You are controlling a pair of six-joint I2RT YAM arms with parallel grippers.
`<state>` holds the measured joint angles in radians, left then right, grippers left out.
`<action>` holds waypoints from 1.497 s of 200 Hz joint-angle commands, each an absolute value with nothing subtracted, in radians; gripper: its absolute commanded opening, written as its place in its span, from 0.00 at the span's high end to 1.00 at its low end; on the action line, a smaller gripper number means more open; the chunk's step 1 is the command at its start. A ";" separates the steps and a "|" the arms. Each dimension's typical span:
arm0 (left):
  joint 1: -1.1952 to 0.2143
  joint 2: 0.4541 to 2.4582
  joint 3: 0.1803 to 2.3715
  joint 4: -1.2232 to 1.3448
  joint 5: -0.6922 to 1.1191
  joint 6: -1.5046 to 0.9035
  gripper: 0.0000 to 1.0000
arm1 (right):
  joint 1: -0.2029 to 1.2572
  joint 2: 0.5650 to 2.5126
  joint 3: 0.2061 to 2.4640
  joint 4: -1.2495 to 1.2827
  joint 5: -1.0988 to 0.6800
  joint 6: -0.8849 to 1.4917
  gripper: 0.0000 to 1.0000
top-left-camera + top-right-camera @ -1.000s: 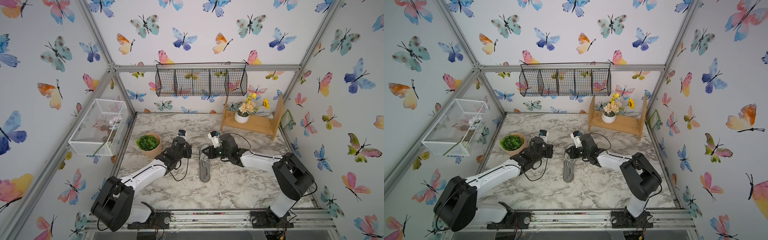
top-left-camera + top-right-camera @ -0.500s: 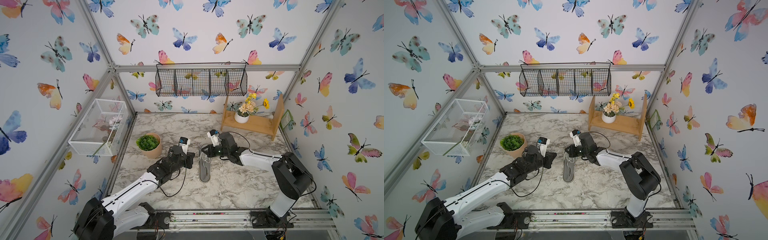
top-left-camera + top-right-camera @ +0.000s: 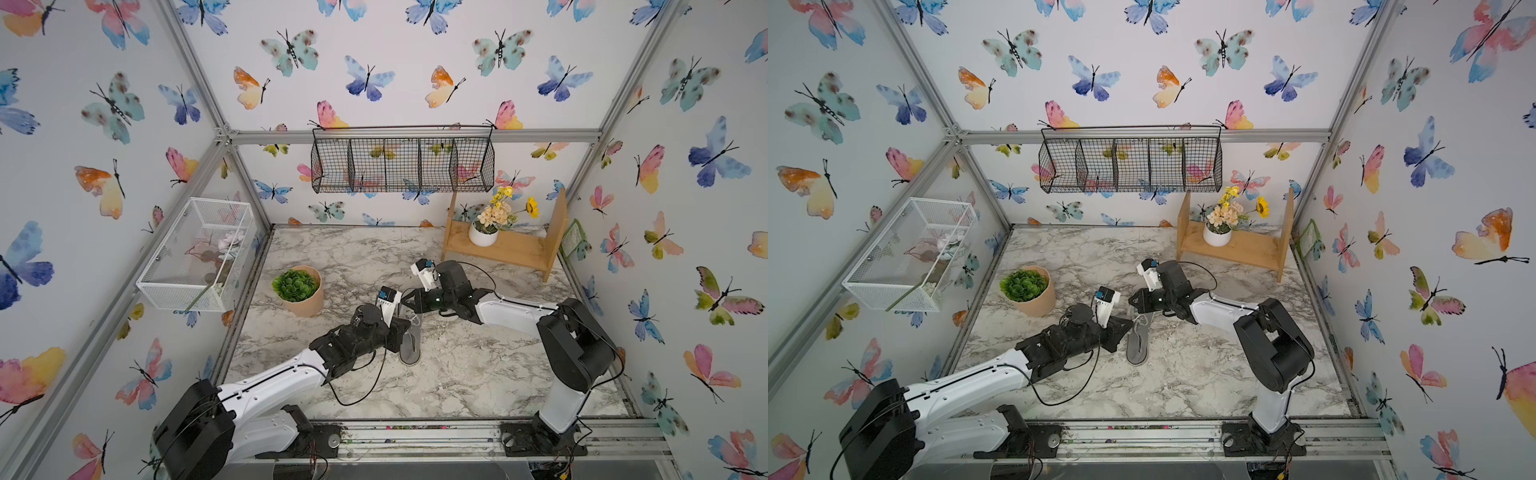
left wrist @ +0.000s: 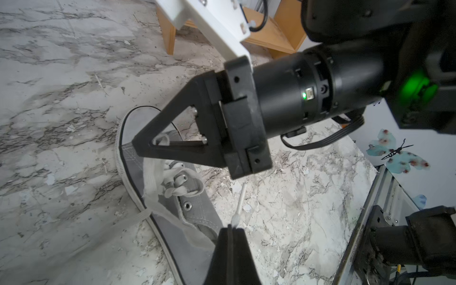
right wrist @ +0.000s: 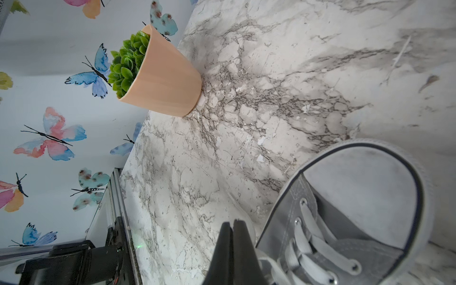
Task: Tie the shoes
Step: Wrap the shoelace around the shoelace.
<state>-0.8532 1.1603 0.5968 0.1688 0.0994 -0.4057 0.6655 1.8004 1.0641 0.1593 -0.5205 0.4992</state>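
Note:
The white lace (image 4: pixel 240 199) stays in my left gripper for now, as the lace would fall short of the shoe's far side if I opened now. I should move the gripper across the shoe toward that side and lower it about 4 cm first, then let go of the lace.
The grey shoe (image 3: pixel 410 351) (image 3: pixel 1138 349) lies mid-table, its white toe cap toward the back wall. My left gripper (image 3: pixel 409 328) (image 3: pixel 1128 329) (image 4: pixel 232 225) sits at the shoe's left side, shut on a white lace (image 4: pixel 240 199) whose stiff tip pokes out past the jaws. My right gripper (image 3: pixel 404 301) (image 3: pixel 1133 300) (image 5: pixel 232 223) hangs over the toe end, shut. In the left wrist view a lace strand (image 4: pixel 160 140) rises from the eyelets to its tip. The laced front of the shoe (image 5: pixel 308 237) lies beside the right gripper's jaws.
A tan pot with a green plant (image 3: pixel 301 291) stands left of the shoe. A wooden shelf (image 3: pixel 511 251) with a white flower vase (image 3: pixel 484 237) sits back right. A black wire basket (image 3: pixel 403 166) hangs on the back wall and a white mesh box (image 3: pixel 199 253) on the left wall.
My left arm swung down and forward, bringing its gripper from beside the plant pot to the shoe's left side. The right gripper stayed over the toe end.

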 commanded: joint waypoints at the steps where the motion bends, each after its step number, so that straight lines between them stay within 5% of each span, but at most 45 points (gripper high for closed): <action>1: -0.884 1.195 0.589 0.277 0.093 -0.411 1.00 | 0.655 1.833 1.115 0.099 -0.583 0.455 0.98; 87: -0.967 1.406 0.633 0.420 0.081 -0.377 0.94 | 0.643 1.873 1.183 0.006 -0.609 0.389 0.98; 145: -0.968 1.461 0.671 0.358 0.168 -0.307 0.51 | 0.641 1.876 1.175 0.003 -0.598 0.381 0.98; 174: -0.955 1.399 0.663 0.267 0.187 -0.258 0.40 | 0.641 1.872 1.172 0.004 -0.594 0.376 0.98; 241: -0.683 1.127 0.462 0.233 0.336 -0.311 0.32 | 0.641 1.859 1.170 0.005 -0.603 0.374 0.98; 299: -0.517 1.310 0.448 0.467 0.525 -0.307 0.28 | 0.641 1.852 1.167 0.019 -0.607 0.380 0.98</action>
